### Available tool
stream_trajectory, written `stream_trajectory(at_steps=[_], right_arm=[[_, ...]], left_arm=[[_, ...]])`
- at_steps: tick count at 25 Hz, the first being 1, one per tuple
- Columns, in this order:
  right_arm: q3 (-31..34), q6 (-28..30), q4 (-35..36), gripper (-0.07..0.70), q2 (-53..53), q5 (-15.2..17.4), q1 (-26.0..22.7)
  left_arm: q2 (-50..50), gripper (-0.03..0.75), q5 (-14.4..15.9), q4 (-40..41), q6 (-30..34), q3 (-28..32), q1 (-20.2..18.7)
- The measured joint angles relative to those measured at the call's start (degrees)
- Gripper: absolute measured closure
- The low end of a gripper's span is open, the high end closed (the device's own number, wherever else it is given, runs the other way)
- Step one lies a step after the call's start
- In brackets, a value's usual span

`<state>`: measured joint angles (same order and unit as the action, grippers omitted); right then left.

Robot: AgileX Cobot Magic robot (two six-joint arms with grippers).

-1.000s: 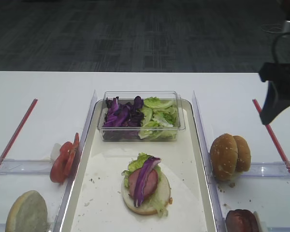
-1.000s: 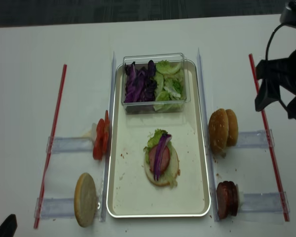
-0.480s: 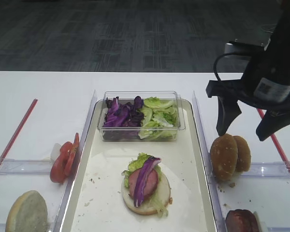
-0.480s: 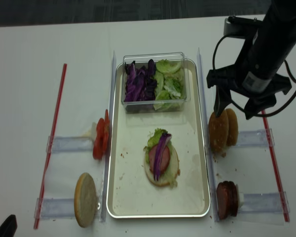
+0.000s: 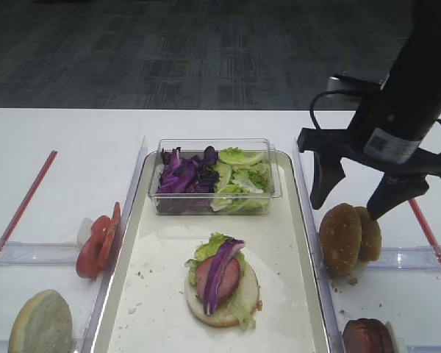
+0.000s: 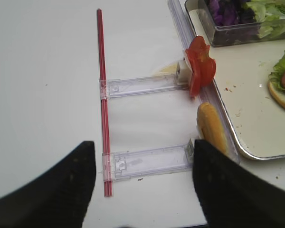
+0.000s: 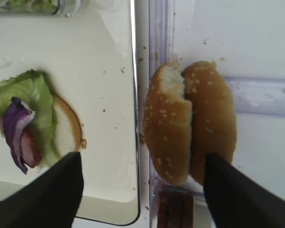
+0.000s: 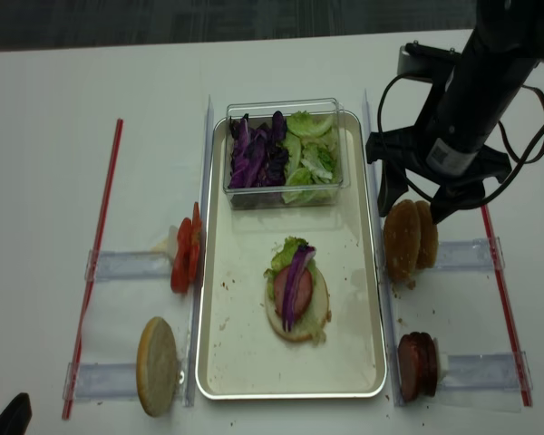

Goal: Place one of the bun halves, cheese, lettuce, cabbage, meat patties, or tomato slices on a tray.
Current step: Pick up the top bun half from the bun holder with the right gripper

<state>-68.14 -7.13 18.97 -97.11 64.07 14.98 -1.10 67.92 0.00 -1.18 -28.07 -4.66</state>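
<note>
The bun half will next be picked up by my right gripper by its upper edge, as another bun half presses its side and the holder wraps it below.
Two sesame bun halves (image 5: pixel 349 237) (image 8: pixel 411 237) stand on edge in a clear holder just right of the tray (image 5: pixel 154 294) (image 8: pixel 245 349). My right gripper (image 5: pixel 345 209) (image 8: pixel 412 214) hangs open above them, a finger on each side and nothing held. In the right wrist view the bun halves (image 7: pixel 190 121) lie between the wide-spread fingers of the right gripper (image 7: pixel 141 156). The lettuce (image 5: pixel 242 176) and cabbage (image 5: pixel 180 176) fill a clear box at the tray's far end. Tomato slices (image 5: pixel 97 243) stand left of the tray and meat patties (image 8: pixel 417 365) at the near right. My left gripper (image 6: pixel 142 142) is open over bare table.
A pale bun bottom topped with lettuce, meat and a cabbage strip (image 5: pixel 220 279) lies in the tray's middle. A pale seedless bun half (image 8: pixel 157 365) stands at the near left. Red strips (image 8: pixel 95 263) (image 8: pixel 500 272) and clear holders (image 8: pixel 131 265) flank the tray.
My right arm has swung in from the right edge to above the sesame bun halves and then shifted a little left. Its jaws stayed open. Nothing else moved.
</note>
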Motion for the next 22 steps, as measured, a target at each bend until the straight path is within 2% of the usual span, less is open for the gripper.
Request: stream_trajectory(at_steps=[12, 22], right_arm=[[-0.08, 1.46, 1.52, 0.091, -1.47, -2.02, 0.76], [-0.08, 1.46, 1.62, 0.091, -1.47, -2.15, 0.76]], left_arm=[[0.0, 0.294, 0.0, 0.0, 0.0, 0.0, 0.0], [0.0, 0.294, 0.0, 0.0, 0.0, 0.0, 0.0]])
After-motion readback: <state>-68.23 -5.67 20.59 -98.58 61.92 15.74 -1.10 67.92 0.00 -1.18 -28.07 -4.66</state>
